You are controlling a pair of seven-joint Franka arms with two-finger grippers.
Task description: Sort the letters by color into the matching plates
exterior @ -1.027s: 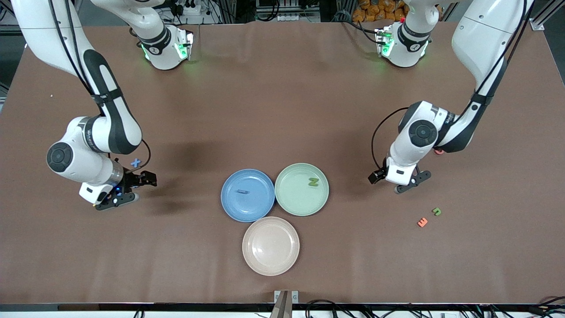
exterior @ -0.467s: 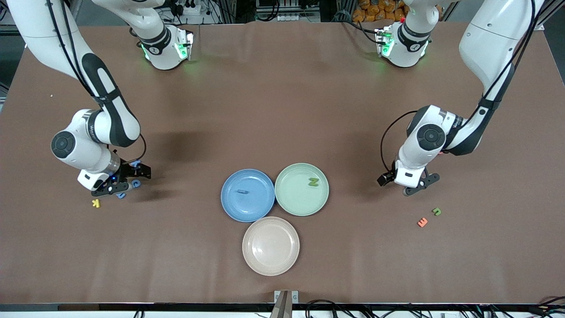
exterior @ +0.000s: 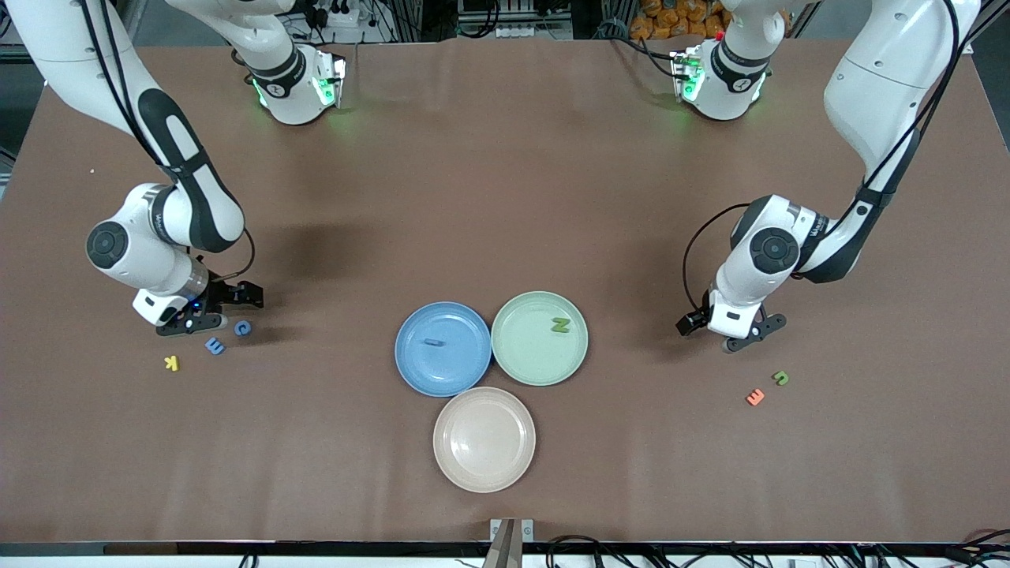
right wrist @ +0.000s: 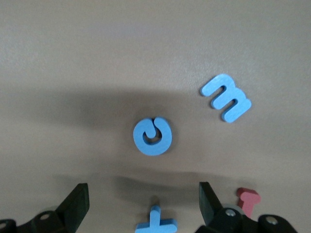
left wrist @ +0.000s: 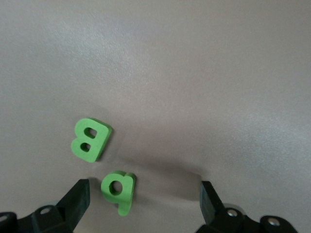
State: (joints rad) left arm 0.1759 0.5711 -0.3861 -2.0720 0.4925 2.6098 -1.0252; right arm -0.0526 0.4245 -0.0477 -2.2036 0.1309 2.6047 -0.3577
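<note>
I should first move my right gripper about 4 cm back toward my base and lower it about 1 cm, as its fingers are off the blue cross [right wrist: 155, 224], above its shadow, and then I should close on the cross.
Three plates sit mid-table: blue [exterior: 465, 367], pale green [exterior: 525, 355] and beige [exterior: 484, 439]. A green N [exterior: 560, 324] lies in the green plate and a small blue letter [exterior: 432, 342] in the blue one. My right gripper [exterior: 217, 309] [right wrist: 143, 206] hangs open just over a blue cross-shaped letter [right wrist: 156, 223], close to a blue c [right wrist: 152, 136] [exterior: 243, 327] and a blue m [right wrist: 226, 97] [exterior: 215, 345]. My left gripper [exterior: 720, 331] [left wrist: 143, 204] is open over a green a-shaped letter [left wrist: 118, 187], with a green B [left wrist: 90, 140] beside it. Both green letters are hidden under the arm in the front view.
A yellow K [exterior: 171, 363] lies nearer the front camera than the right gripper. A red letter [right wrist: 248, 200] sits by the right gripper's finger. An orange E [exterior: 755, 397] and a small green letter [exterior: 780, 378] lie toward the left arm's end.
The right gripper has drawn back from the front camera, uncovering the blue c, the blue m and the yellow K. The left gripper has shifted slightly toward its own end. Both stay open.
</note>
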